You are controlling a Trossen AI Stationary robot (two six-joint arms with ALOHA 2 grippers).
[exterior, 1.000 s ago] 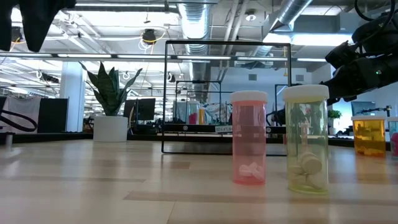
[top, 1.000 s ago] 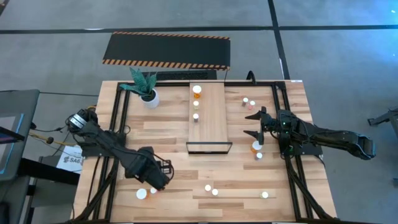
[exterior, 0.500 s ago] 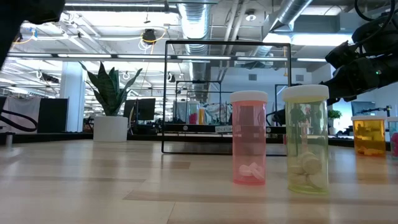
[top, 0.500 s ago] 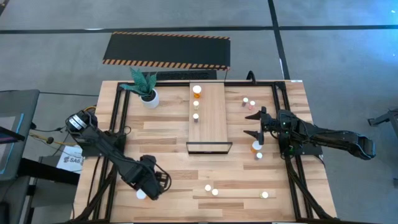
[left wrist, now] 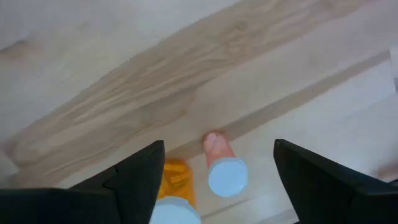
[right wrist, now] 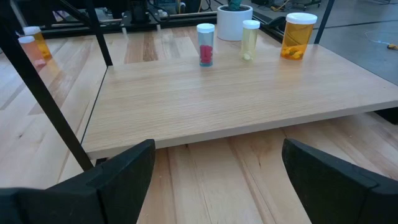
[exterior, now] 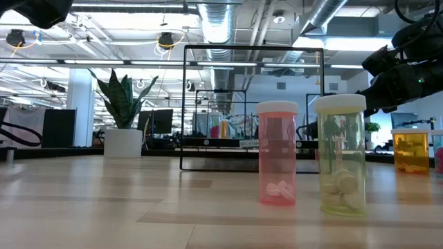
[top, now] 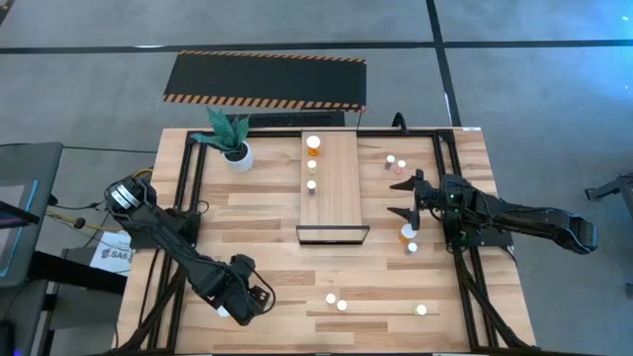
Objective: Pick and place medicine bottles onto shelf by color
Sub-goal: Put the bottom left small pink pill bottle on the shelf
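Observation:
The pink bottle's white cap (left wrist: 227, 177) is below my left gripper's fingers, so they would miss if closed now, and I should lower the gripper first.
My left gripper (top: 238, 300) hangs open and points down over the table's near left. Below its fingers, untouched, a pink white-capped medicine bottle (left wrist: 221, 167) stands on the planks. An orange bottle (left wrist: 174, 186) stands right beside the pink one, partly hidden by one finger (left wrist: 140, 177). The shelf (top: 331, 188) lies mid-table and bears an orange bottle (right wrist: 298, 36), a yellowish one (right wrist: 250, 40) and a blue one (right wrist: 205, 44) with red pills along its left edge. My right gripper (top: 406, 196) waits open just right of the shelf.
More bottles stand on the table: a pink (exterior: 277, 153) and a yellowish one (exterior: 340, 153) near the front, one (top: 421, 310) at the near right, two (top: 394, 162) at the far right, an orange one (top: 406, 232) by my right gripper. A potted plant (top: 235, 148) stands far left.
My left gripper has moved down and toward the table's near edge. It now covers the two bottles that showed just in front of it a second ago. Its wrist has rolled on the way.

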